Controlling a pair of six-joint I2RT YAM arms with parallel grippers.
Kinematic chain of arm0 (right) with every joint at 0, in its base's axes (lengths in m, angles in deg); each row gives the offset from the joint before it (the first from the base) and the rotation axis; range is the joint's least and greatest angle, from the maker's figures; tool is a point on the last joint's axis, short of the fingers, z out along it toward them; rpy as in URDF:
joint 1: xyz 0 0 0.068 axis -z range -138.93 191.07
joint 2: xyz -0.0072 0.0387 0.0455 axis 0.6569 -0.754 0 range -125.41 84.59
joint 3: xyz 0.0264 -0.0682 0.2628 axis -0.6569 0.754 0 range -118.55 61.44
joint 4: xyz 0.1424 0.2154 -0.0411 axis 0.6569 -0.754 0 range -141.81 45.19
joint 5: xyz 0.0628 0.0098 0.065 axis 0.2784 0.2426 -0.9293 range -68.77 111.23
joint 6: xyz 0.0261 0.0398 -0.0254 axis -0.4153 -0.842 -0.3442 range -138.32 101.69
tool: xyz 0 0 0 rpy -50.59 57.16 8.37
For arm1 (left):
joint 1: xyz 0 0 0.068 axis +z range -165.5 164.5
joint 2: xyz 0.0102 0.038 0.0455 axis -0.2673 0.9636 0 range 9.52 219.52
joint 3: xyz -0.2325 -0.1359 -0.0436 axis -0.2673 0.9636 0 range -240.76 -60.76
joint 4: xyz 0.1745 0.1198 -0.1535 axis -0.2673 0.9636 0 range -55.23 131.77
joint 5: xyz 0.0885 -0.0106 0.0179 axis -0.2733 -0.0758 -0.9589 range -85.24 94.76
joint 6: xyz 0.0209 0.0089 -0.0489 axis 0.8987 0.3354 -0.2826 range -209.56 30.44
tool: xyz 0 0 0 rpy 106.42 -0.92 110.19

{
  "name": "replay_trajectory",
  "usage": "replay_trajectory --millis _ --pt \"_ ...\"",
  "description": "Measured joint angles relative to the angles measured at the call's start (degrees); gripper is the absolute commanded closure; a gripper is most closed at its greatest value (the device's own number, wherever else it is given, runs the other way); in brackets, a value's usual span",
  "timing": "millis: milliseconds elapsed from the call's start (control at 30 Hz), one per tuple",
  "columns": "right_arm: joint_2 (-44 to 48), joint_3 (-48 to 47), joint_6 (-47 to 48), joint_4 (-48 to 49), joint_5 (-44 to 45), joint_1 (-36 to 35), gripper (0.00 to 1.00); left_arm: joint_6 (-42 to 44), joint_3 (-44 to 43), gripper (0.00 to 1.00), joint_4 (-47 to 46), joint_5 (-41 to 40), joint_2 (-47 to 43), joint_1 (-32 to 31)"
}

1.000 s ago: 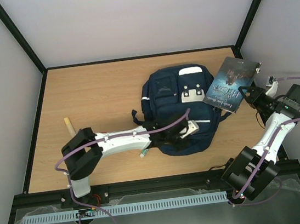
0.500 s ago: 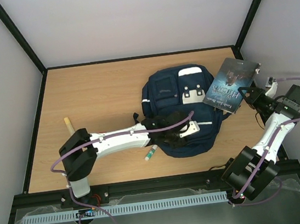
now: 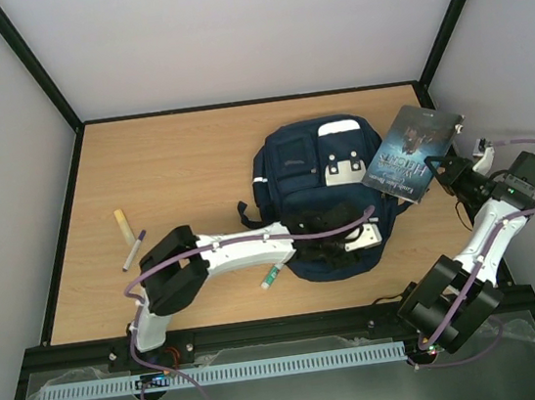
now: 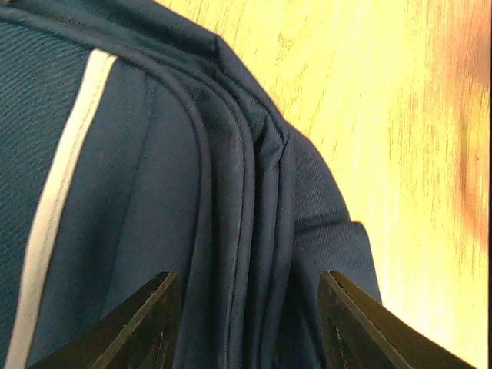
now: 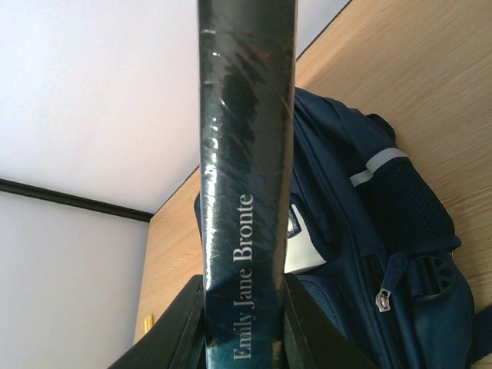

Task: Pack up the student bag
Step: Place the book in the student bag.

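The seam folds are still out of reach, as my left fingers stop above the navy fabric and would miss if they closed now. My left gripper should go lower before it closes on the seam folds.
The student bag [image 3: 317,188] lies flat mid-table, navy with white stripes and a grey buckle patch. My left gripper [image 3: 367,238] hovers over its near right corner. In the left wrist view the left gripper [image 4: 250,311] stands open, and the bag's piped seam folds [image 4: 231,200] run between its fingers [image 4: 154,315] without being pinched. A dark book [image 3: 409,154] tilts over the bag's right edge, with my right gripper [image 3: 446,172] shut on it. In the right wrist view the book's spine [image 5: 246,192] is clamped in the right gripper [image 5: 244,315], with the bag [image 5: 384,231] behind.
A green-capped marker [image 3: 271,276] lies by the bag's near left edge. A purple pen [image 3: 134,249] and a yellow stick [image 3: 123,225] lie on the left of the wooden table [image 3: 165,174]. Walls and a black frame close the sides.
The left gripper has opened and slid right along the bag's near edge. The left arm's swing has uncovered the purple pen. The right arm and book have stayed put.
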Motion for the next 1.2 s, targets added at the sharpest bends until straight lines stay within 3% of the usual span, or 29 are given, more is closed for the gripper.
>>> replay_trajectory --millis 233,300,467,567,733,967,1200 --pt "-0.4 0.0 -0.1 0.0 0.0 0.0 0.99 -0.1 -6.3 0.55 -0.1 -1.4 7.2 -0.5" --pt "-0.4 0.0 -0.1 0.0 0.0 0.0 0.99 -0.2 -8.2 0.61 0.2 -2.8 9.0 -0.4" --pt "-0.4 0.0 0.0 0.0 0.0 0.0 0.99 -0.5 -9.9 0.88 1.2 -5.4 10.2 -0.4" --pt "-0.5 -0.1 0.1 -0.1 0.0 0.0 0.99 -0.1 -9.8 0.97 1.1 -6.3 10.1 -0.6" --pt "-2.0 -3.8 1.2 -2.4 0.2 0.0 0.99 0.3 -6.1 0.98 -0.7 -6.8 6.2 -0.1" --pt "-1.6 -13.0 3.5 -5.7 0.6 0.0 0.99 0.8 -4.5 0.98 -2.1 -9.1 -6.2 4.2" --pt "-0.7 -21.9 17.6 -21.1 0.9 0.0 0.99 -0.1 -5.3 0.98 -4.2 -9.5 -11.9 12.1"
